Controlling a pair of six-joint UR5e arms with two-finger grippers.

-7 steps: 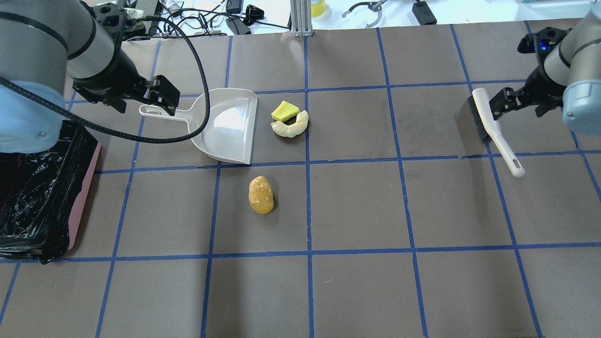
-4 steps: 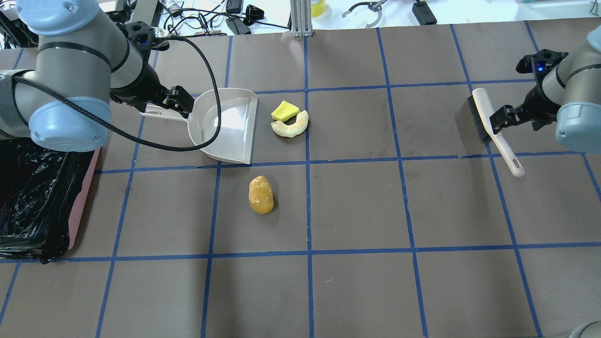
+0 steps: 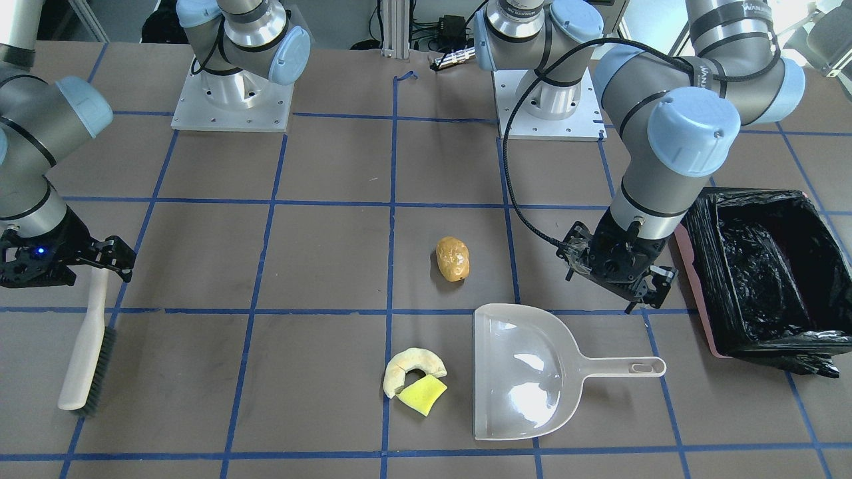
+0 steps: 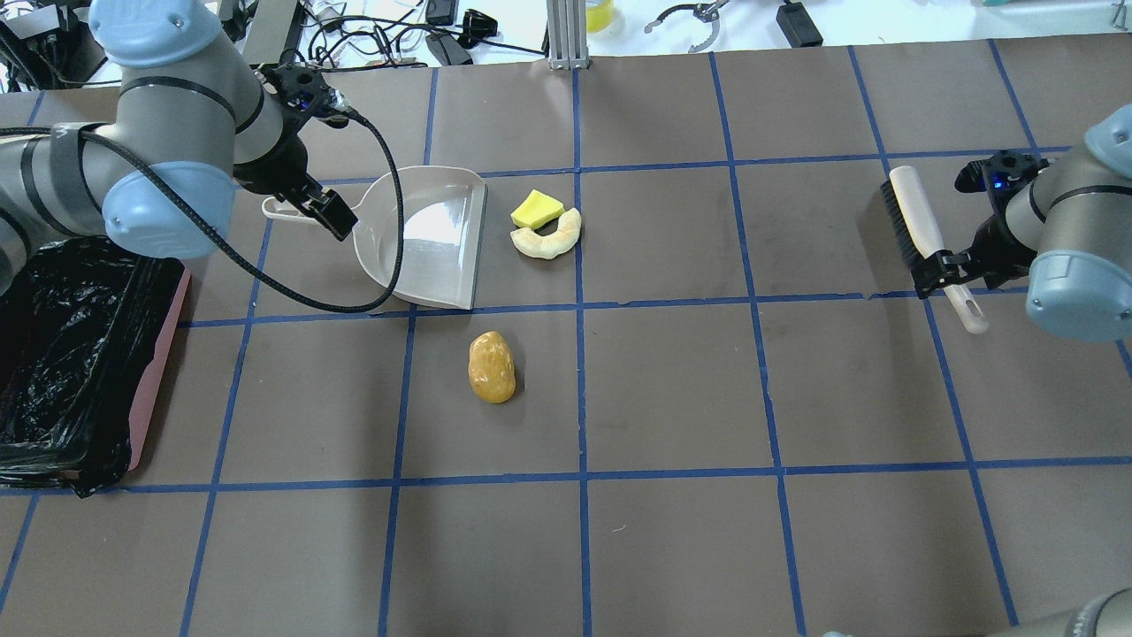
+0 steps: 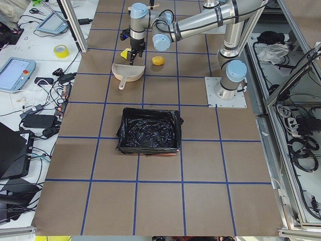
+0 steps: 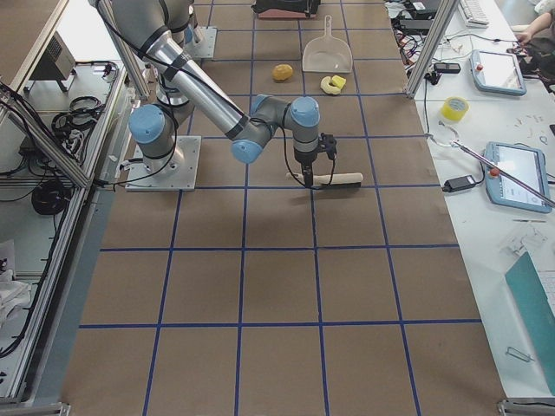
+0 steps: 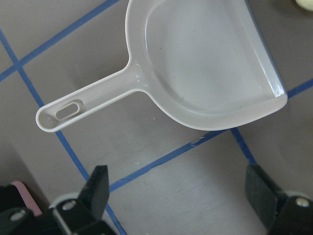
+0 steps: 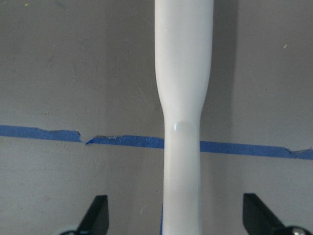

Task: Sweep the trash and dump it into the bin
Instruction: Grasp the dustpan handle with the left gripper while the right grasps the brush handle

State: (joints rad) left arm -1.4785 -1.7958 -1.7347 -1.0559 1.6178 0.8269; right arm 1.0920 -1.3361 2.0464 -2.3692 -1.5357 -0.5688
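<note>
My right gripper grabs the brush by its slim white handle (image 3: 98, 287) next, to sweep, since the brush widens toward its bristle end (image 3: 86, 367).
The golden-brown potato-like lump (image 4: 492, 366) lies alone, nearer the robot than the dustpan. The cream bread-like piece (image 4: 550, 239) and the yellow-green sponge wedge (image 4: 536, 209) touch each other just off the mouth of the off-white dustpan (image 4: 433, 239). The pink bin with the black bag (image 4: 71, 354) stands on the left part of the table. My left gripper (image 7: 178, 196) is open and empty, just on the robot's side of the dustpan handle (image 7: 93, 100), not around it. My right gripper (image 8: 178, 220) is open, with the white brush handle (image 8: 183, 98) between its fingers, apart from both.
The brush (image 4: 924, 234) lies flat at the right, bristles toward the table's middle. Cables and tools lie beyond the far edge of the brown mat (image 4: 672, 398) with its blue tape grid. Both arm bases stand on white plates (image 3: 229, 100).
My left gripper has swung from over the handle's end toward the pan, to the handle's near side. My right gripper has slid along the brush handle toward its free end. The trash has not moved.
</note>
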